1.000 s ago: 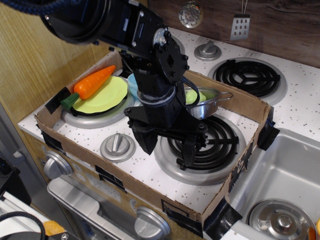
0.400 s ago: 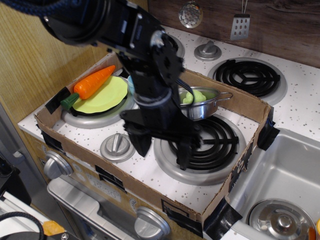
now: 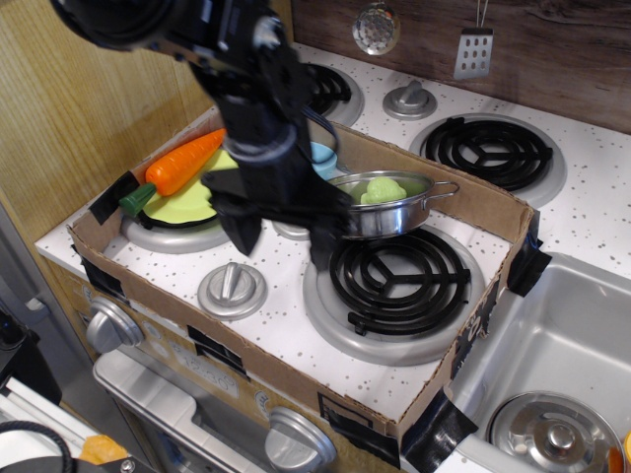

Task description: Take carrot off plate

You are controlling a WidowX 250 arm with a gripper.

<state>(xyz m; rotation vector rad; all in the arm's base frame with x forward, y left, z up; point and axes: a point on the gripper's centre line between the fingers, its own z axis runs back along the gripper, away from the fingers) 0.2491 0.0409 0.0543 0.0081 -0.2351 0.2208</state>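
Next, my gripper grabs the carrot by its orange body (image 3: 183, 166), to take the carrot off the yellow-green plate (image 3: 189, 205).
The orange carrot (image 3: 183, 161) with its dark green top lies across the lime yellow-green plate (image 3: 189, 205) on the left burner, its green end hanging over the plate's left rim. My gripper (image 3: 283, 242) is open and empty, its two dark fingers pointing down over the counter between the left burner and the front right burner. It hovers just right of the plate, apart from the carrot. The arm hides the plate's right part.
A cardboard wall (image 3: 296, 370) frames the work area. A steel pan (image 3: 383, 206) holding a pale green toy vegetable (image 3: 381, 189) sits behind the front right burner (image 3: 399, 281). A light blue bowl (image 3: 322, 154) peeks behind the arm. A knob (image 3: 232, 288) sits in front. A sink (image 3: 552, 384) lies at the right.
My arm has moved left and back, from over the front right burner toward the plate. The gripper stays open. Carrot, plate and pan have not moved.
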